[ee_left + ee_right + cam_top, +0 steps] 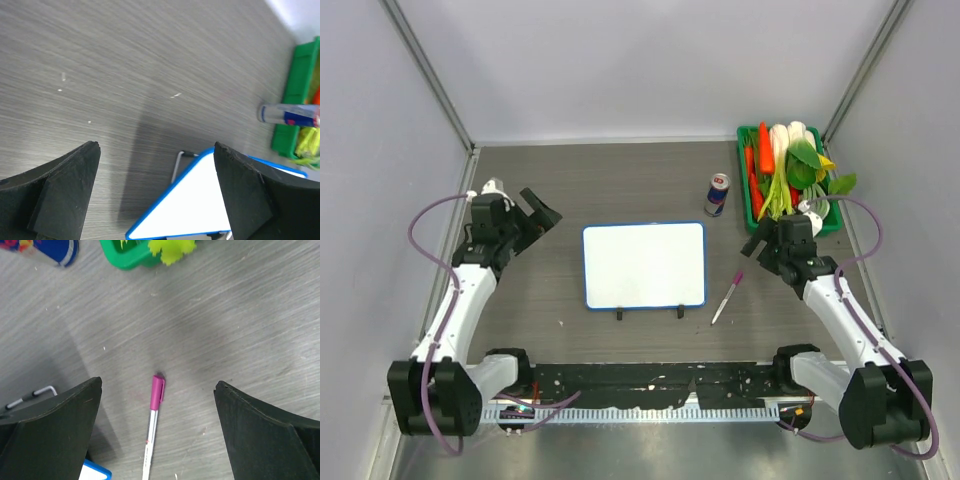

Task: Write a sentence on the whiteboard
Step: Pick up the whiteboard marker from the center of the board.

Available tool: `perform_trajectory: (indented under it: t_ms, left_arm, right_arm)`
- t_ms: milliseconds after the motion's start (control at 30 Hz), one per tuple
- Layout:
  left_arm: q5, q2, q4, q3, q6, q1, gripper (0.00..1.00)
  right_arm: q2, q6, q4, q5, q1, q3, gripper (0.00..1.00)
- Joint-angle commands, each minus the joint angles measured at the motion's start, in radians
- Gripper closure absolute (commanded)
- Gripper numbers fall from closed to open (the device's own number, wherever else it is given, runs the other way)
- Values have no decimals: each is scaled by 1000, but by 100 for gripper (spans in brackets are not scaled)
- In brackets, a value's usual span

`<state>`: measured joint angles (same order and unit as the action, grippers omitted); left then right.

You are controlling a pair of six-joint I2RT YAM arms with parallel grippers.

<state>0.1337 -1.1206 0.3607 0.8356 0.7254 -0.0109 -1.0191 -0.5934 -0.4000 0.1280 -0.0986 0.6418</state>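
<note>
My right gripper will grab the marker's white body [729, 293] beside its pink cap. The white end of the marker will stay free for my left gripper.
The whiteboard [644, 264] is propped on a wire stand in the middle of the table, blue-rimmed, with two black clips on its near edge. Its face is blank; no sentence shows. One corner shows in the right wrist view [200, 205]. A white marker with a pink cap [727, 298] lies on the table just right of the board; in the right wrist view [153, 421] it lies between the fingers, below them. My left gripper [538, 214] is open and empty, left of the board. My right gripper [760, 240] is open and empty, above and right of the marker.
A blue and silver drink can [718, 195] stands behind the board's right corner. A green tray [749, 200] full of vegetables sits at the back right. White walls enclose the table on three sides.
</note>
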Motion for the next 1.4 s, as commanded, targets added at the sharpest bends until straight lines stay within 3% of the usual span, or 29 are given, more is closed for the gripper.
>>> perform_trajectory:
  t_ms: [0,200,533,600,700,900,967,1000,1033,1167,1367]
  left_arm:
    - [103,116,-95,-10,-17,6,0]
    - [167,173,0,62,-112,6,1]
    - [280,231,27,86,-193,6,0]
    - [285,235,26,86,-199,6,0]
    - [285,231,37,94,-211,6,0]
    - [284,240,50,109,-222,6,0]
    - [285,243,57,115,-227,6,0]
    - [287,245,60,118,-227,6,0]
    - [290,246,64,123,-227,6,0]
    - [336,263,69,138,-236,6,0]
    - [428,278,83,177,-265,2,0]
  right_arm:
    - [30,24,-109,42,-82,53,1]
    - [-68,-31,-177,93,-223,102,1]
    - [-266,-101,-160,151,-334,65,16]
    - [-289,-105,-134,150,-334,53,22]
    - [-320,-106,-102,136,-334,27,49]
    - [-384,-118,-48,98,-331,-24,50]
    - [-404,-120,-25,75,-329,-39,66]
    - [-406,-121,-17,70,-328,-44,95]
    - [-406,-121,-5,56,-326,-51,99]
    - [-357,-120,-23,68,-323,-33,99]
    - [-161,-69,-143,185,-322,125,98]
